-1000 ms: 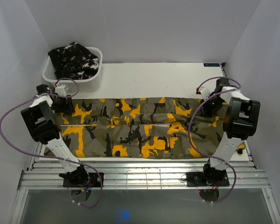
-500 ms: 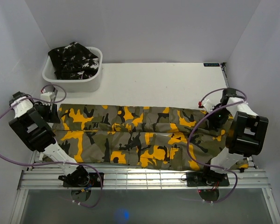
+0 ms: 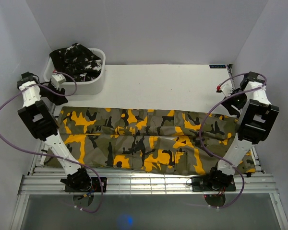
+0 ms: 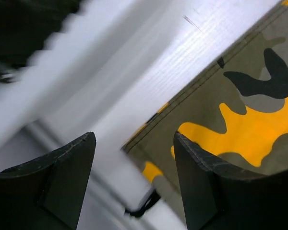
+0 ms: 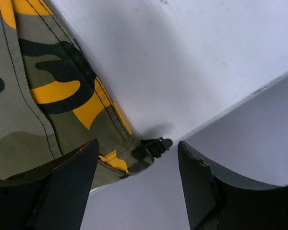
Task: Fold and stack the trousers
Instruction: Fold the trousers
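My left gripper should next pinch the olive-grey trousers' far corner near the tub. Then both grippers can fold the trousers' far edge over.
The olive-grey trousers with orange-yellow and black patches lie flat across the table, folded lengthwise. My left gripper hovers just past their far left corner, open and empty. In the left wrist view that corner lies between the fingertips. My right gripper hovers over the far right corner, open and empty. In the right wrist view the cloth and a black cord end lie below the gripper. The black trousers with white flecks lie bunched in the tub.
The white plastic tub stands at the far left corner of the table, close behind my left gripper. White walls enclose the table on the left, right and back. A slotted metal rail runs along the near edge.
Both grippers have drawn back and outward off the far edge of the olive trousers, now open above the corners. The trousers slid slightly nearer a second ago and now lie still.
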### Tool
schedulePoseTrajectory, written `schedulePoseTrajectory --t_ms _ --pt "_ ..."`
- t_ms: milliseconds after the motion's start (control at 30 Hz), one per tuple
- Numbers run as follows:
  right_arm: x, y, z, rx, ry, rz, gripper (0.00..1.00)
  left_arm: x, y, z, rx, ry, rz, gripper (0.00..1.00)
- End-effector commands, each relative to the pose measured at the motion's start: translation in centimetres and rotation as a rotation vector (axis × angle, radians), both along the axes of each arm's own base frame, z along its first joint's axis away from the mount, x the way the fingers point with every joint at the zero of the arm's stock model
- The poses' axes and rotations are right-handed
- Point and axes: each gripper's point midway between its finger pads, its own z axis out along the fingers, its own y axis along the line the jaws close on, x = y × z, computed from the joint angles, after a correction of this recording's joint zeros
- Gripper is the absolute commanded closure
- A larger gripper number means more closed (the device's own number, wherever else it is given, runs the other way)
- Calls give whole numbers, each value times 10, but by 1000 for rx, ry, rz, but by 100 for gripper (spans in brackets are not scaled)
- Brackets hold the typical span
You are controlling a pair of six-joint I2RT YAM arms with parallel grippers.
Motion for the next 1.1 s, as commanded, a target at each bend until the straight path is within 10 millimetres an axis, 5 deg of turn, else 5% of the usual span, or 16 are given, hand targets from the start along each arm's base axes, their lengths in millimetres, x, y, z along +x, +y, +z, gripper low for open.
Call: schedulePoseTrajectory --t_ms 0,300,500,700,733,800,833,933,1067 --pt "-14 -10 -13 10 88 119 28 -1 -14 -32 -17 20 -128 23" --pt "-19 -21 -47 94 149 128 23 -16 -1 -107 89 148 -146 29" --pt "-41 -11 -73 141 228 192 26 -55 -7 -123 137 223 -209 67" --pt "-64 -10 -99 123 302 205 38 -66 -12 -128 126 262 -201 84" --pt "-64 -10 -99 124 303 204 41 -69 -13 -128 122 265 -200 85" --pt "-56 -13 -89 123 288 212 67 -68 -13 -124 122 260 -191 100" --pt "-51 -14 -85 120 277 212 67 -65 -13 -121 117 256 -184 100" --pt "-35 -14 -64 135 226 211 92 -53 -12 -109 96 227 -141 100" --pt "18 -22 -9 120 31 181 92 -18 0 -73 86 111 -56 100"
